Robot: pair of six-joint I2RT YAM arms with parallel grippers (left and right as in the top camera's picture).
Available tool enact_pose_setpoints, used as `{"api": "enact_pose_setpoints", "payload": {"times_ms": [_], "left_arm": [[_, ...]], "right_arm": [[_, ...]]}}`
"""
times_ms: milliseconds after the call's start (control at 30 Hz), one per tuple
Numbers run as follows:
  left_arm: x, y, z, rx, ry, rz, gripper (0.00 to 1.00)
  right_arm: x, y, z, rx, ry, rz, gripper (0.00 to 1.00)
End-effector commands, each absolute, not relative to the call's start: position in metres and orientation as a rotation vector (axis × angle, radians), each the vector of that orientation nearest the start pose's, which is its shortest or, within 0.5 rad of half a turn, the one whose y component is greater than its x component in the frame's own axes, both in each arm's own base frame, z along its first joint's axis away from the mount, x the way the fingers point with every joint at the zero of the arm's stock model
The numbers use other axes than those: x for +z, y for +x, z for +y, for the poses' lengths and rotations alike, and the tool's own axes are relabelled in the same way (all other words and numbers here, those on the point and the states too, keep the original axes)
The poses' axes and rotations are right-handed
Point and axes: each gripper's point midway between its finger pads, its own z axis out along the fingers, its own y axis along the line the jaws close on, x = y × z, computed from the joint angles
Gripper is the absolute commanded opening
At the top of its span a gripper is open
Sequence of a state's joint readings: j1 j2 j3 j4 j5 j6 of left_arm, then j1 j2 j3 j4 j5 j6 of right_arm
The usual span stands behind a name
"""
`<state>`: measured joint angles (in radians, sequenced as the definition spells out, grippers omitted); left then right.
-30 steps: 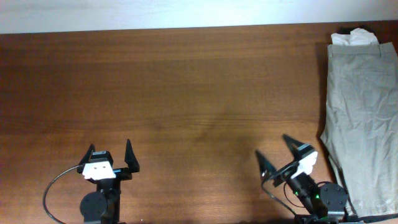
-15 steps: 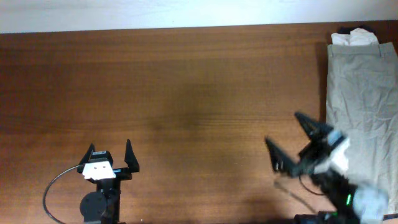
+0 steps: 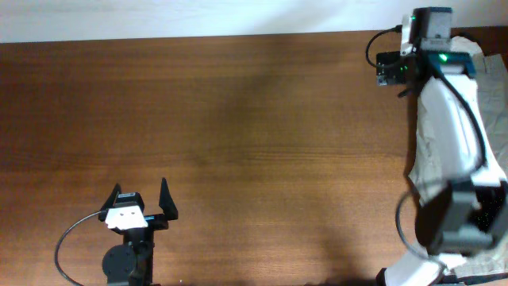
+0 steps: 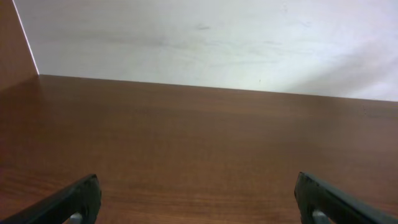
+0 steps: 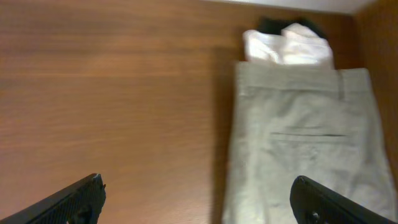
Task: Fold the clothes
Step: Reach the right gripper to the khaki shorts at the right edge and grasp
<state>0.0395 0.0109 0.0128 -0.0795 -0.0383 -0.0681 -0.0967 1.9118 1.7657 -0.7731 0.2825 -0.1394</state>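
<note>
My right gripper needs to draw the khaki shorts (image 3: 496, 103) out flat for folding, so next it should grab them by their side edge facing bare wood, below the waistband.
The light khaki shorts (image 5: 298, 143) lie flat along the table's right edge, waistband toward the far wall. In the overhead view only strips of the shorts (image 3: 496, 103) show beside my raised right arm (image 3: 448, 103), which covers most of them. My right gripper (image 5: 199, 202) is open and empty, high above the shorts' left edge; its fingers do not show in the overhead view. My left gripper (image 3: 141, 199) is open and empty near the front left, over bare wood in the left wrist view (image 4: 199, 202).
A small white bundle (image 5: 286, 46) and a black garment (image 5: 273, 25) lie just beyond the waistband at the far right corner. The wooden table (image 3: 238, 119) runs to a white wall at the back.
My right arm has risen from the front right and swung toward the far right corner, now covering much of the shorts in the overhead view. The left arm has not moved.
</note>
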Motion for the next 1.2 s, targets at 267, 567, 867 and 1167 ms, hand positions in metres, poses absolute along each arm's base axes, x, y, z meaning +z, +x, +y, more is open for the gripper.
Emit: {"api": "enact_pose_setpoints", "payload": {"times_ms": [267,567,867,1167], "left_arm": [[0.157,0.245,0.017,0.026,-0.108,1.644,0.99],[0.157,0.245,0.017,0.026,-0.108,1.644,0.99],[0.157,0.245,0.017,0.026,-0.108,1.644,0.99],[0.157,0.245,0.017,0.026,-0.108,1.644,0.99]], "right_arm": [[0.032,0.52,-0.211,-0.767,0.302,2.622,0.91],[0.03,0.527,-0.218,-0.738,0.385,2.57,0.58],[0.052,0.524,-0.216,-0.709,0.444,2.546,0.19],[0.139,0.515,-0.212,-0.68,0.487,2.423,0.04]]}}
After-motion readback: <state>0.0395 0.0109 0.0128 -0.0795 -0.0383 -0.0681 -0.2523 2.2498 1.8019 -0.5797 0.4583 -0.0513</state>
